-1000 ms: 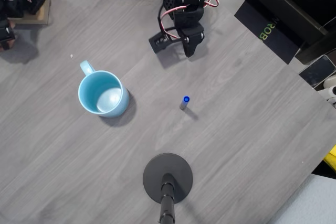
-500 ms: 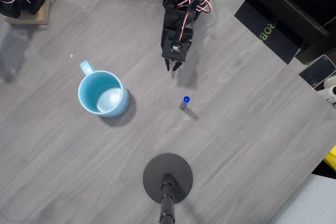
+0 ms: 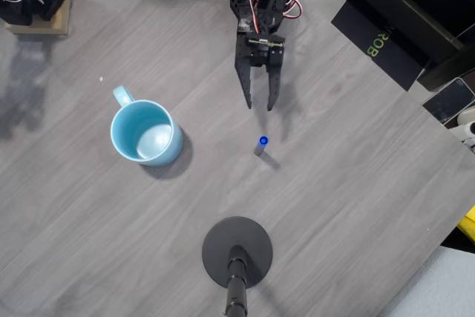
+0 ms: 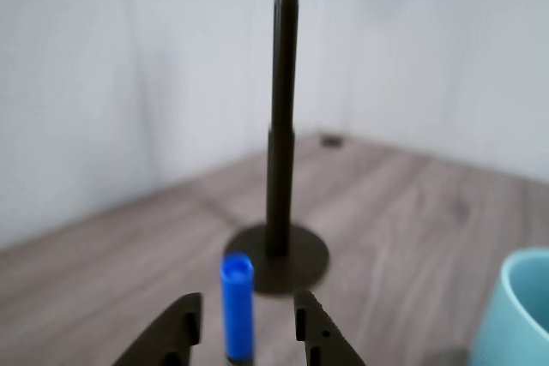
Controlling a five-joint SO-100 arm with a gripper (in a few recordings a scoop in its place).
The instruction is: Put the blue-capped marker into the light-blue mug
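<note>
The gripper grabs the marker by its blue cap next, to drop it into the light-blue mug.
The blue-capped marker stands upright on the grey wood table, cap up, near the middle of the overhead view. The light-blue mug sits to its left, upright, handle toward the top left, with nothing visible inside. My black gripper points down the picture at the marker, open, its fingertips a short way above the cap in the overhead view. In the wrist view the marker rises between my two fingertips, just beyond them, and the mug's rim shows at the lower right.
A black round stand base with a pole rises below the marker; its pole stands straight ahead in the wrist view. A wooden block with parts lies top left; dark boxes line the top right edge.
The arm unfolded and stretched toward the marker. The gripper, turned sideways and tucked near the base a second ago, now points at the marker with its fingers spread.
</note>
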